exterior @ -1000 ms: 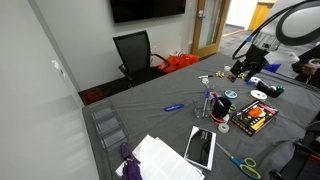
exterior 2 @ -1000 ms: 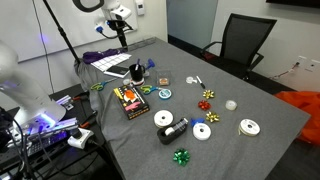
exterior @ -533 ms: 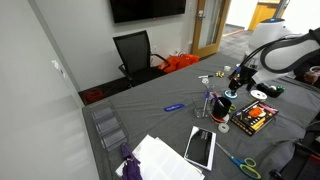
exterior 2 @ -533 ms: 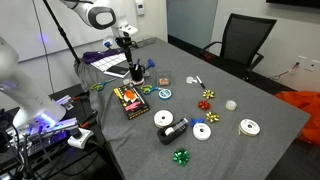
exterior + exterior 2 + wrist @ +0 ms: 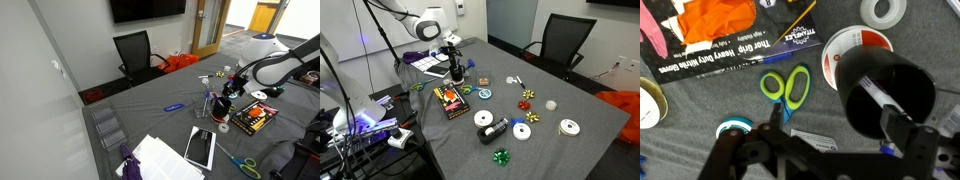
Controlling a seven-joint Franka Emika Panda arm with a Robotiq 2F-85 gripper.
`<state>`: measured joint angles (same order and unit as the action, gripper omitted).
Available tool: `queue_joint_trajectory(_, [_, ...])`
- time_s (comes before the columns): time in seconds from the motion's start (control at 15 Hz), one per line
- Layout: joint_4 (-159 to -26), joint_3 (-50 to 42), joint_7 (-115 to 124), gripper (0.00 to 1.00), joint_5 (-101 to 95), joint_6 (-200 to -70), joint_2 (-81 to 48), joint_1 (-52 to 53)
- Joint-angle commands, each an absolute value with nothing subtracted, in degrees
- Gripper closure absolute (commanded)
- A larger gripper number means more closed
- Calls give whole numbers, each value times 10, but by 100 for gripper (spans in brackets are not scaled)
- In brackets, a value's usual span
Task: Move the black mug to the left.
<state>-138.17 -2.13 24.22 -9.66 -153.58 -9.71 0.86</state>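
Note:
The mug's rim (image 5: 220,99) (image 5: 843,98) is below my gripper's fingers, which are short of the mug's side. My gripper needs to come down before it closes on the black mug.
My gripper (image 5: 840,128) is open and hangs low over a black holder of pens (image 5: 888,95), whose rim lies by my right finger (image 5: 902,122). In the exterior views the gripper (image 5: 455,62) (image 5: 232,92) sits just above that pen holder (image 5: 457,74). A small black tape dispenser lies beside a white tape roll (image 5: 484,120), well away from the gripper. It is out of the wrist view.
Green scissors (image 5: 787,85), a blue tape roll (image 5: 735,130), a gloves box (image 5: 720,45) and white tape rolls (image 5: 855,50) lie round the holder. A tablet (image 5: 438,70) and papers (image 5: 423,60) are beside it. More rolls and bows (image 5: 528,97) lie across the table.
The arm has come down over the pen holder. Nothing on the table has moved.

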Motion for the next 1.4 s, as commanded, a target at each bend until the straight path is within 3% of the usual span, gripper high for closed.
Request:
queue_joint_trajectory(0.0, [-1371,-39,247,0,-111,-1590,-138,24])
queue_joint_trajectory(0.13, [-1373,-48,246,0,-112,-1607,-149,33])
queue_joint_trajectory(0.2, [-1374,-52,245,25,-111,-1610,-153,37])
queue_joint_trajectory(0.27, [-1374,-56,244,26,-112,-1611,-156,42])
queue_joint_trajectory(0.93, [-1379,-66,231,97,-98,-1614,-163,60])
queue_joint_trajectory(1.33, [-1394,-41,185,98,-50,-1617,-139,41])
